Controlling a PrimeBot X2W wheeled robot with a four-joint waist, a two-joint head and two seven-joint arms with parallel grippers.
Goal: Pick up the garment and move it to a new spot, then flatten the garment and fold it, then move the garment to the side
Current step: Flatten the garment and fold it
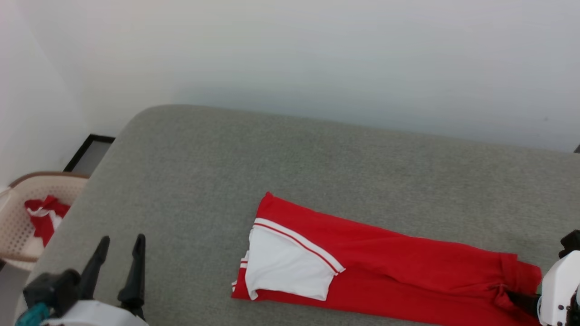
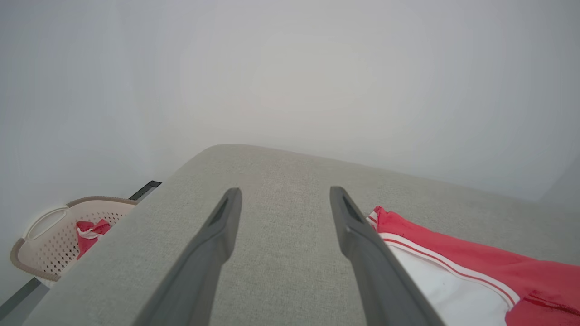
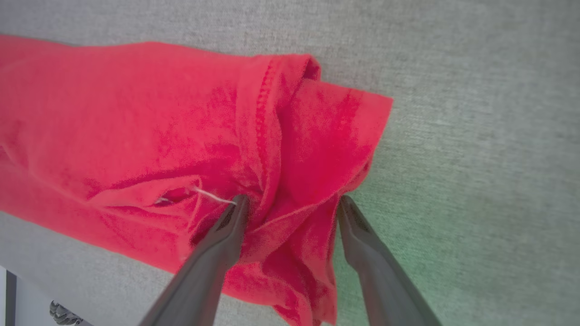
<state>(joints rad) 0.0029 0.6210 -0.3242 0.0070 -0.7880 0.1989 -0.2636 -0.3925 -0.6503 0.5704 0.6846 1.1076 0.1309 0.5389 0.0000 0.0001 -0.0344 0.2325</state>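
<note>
I should pick up the long piece of the garment [image 1: 402, 258] by its bunched red hem next with my right gripper, to fold it.
The garment [image 1: 389, 267] lies on the grey padded surface [image 1: 217, 172] as a long red strip, with one white sleeve [image 1: 285, 267] with striped trim folded on top at its left end. My right gripper [image 3: 292, 201] is open at the strip's right end, its fingers either side of the bunched red hem [image 3: 312, 149] and touching the cloth. Its white wrist housing [image 1: 559, 290] shows at the lower right of the head view. My left gripper [image 1: 123, 239] stands open over bare surface, well left of the sleeve. Nothing lies between its fingers [image 2: 362, 244], and the garment [image 2: 476, 267] is just to their right.
A beige perforated basket [image 1: 18, 226] sits off the surface's left edge and holds a small red-and-white cloth bundle [image 1: 43, 217]. The basket [image 2: 45, 244] also shows in the left wrist view. A pale wall runs behind the surface. Bare grey surface stretches behind and left of the garment.
</note>
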